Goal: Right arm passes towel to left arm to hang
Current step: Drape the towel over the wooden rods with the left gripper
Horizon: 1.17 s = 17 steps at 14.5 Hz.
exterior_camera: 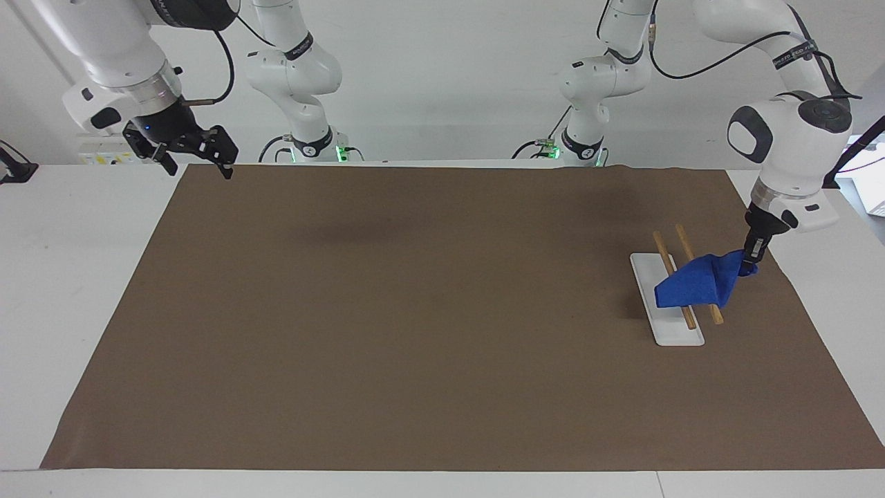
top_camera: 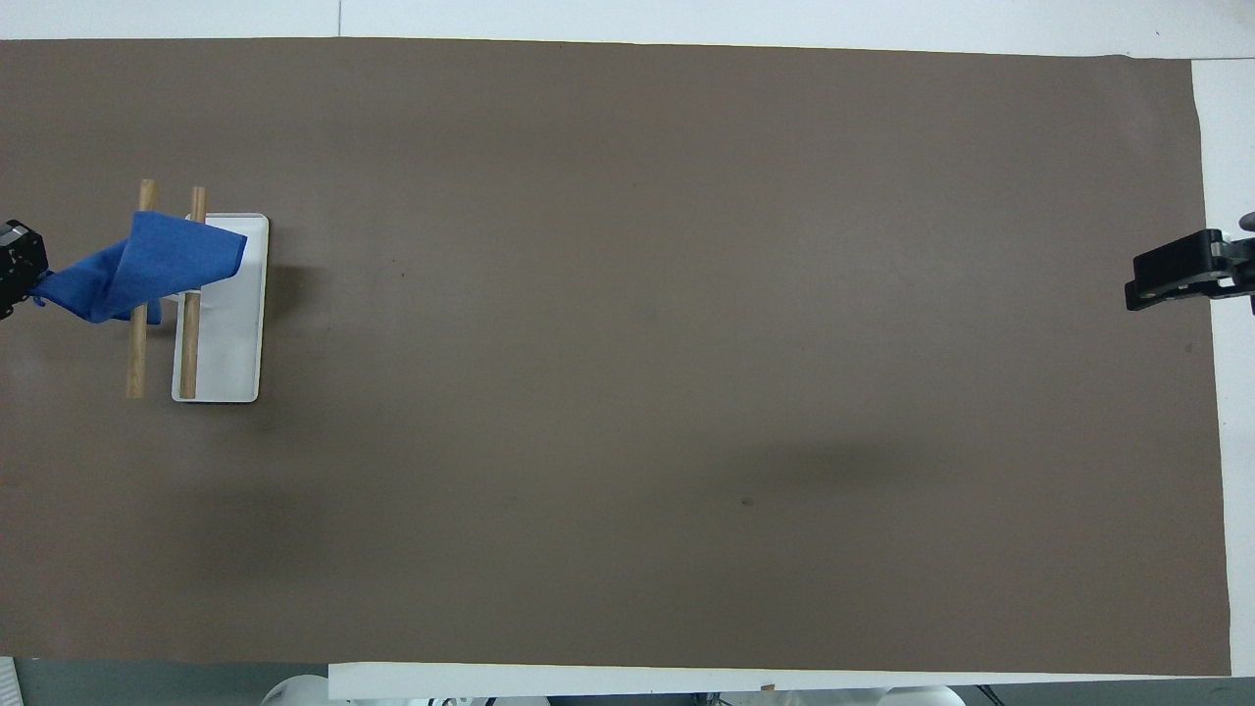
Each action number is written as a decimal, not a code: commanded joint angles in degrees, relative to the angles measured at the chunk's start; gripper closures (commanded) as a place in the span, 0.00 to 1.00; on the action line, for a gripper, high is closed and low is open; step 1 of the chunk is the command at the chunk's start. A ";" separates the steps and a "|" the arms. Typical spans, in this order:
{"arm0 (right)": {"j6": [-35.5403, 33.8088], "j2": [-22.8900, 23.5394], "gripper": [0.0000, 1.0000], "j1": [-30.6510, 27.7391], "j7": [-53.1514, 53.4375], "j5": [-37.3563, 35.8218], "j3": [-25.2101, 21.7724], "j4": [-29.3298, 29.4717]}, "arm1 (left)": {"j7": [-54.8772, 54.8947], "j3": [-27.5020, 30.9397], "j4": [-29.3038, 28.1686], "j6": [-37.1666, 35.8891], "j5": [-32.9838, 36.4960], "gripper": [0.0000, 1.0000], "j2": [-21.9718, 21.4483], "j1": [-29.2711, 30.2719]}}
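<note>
My left gripper holds the blue towel, and its held end [top_camera: 84, 284] slants off the rack's outer bar [top_camera: 137, 328], so it's too early to let go. My left gripper should keep holding the towel and move about 6 cm along the rack's bars, toward the bar ends nearer the towel, and about 4 cm up, until the held end lines up across the bars.
The blue towel [exterior_camera: 695, 285] lies draped across the two wooden bars [exterior_camera: 686, 243] of the rack, above its white base [exterior_camera: 676, 335]. One corner of it is still pinched in my left gripper [exterior_camera: 751, 261], which is shut on it just beside the rack, toward the left arm's end of the table. In the overhead view the towel [top_camera: 147, 267] crosses both bars [top_camera: 137, 358] over the base [top_camera: 233, 343], with the left gripper [top_camera: 27, 284] at the view's edge. My right gripper [exterior_camera: 193, 163] is open and empty, waiting above the middle part of the mat's edge at the right arm's end [top_camera: 1177, 279].
A brown mat [exterior_camera: 415, 311] covers most of the white table [exterior_camera: 69, 277]. The two arm bases [exterior_camera: 311, 145] stand at the robots' edge of the table.
</note>
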 commanded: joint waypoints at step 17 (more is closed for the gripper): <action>-0.98 -1.56 0.00 0.24 -6.26 -0.21 -0.30 -2.46 | -6.65 -0.01 6.44 -0.34 -2.65 0.97 1.70 -4.34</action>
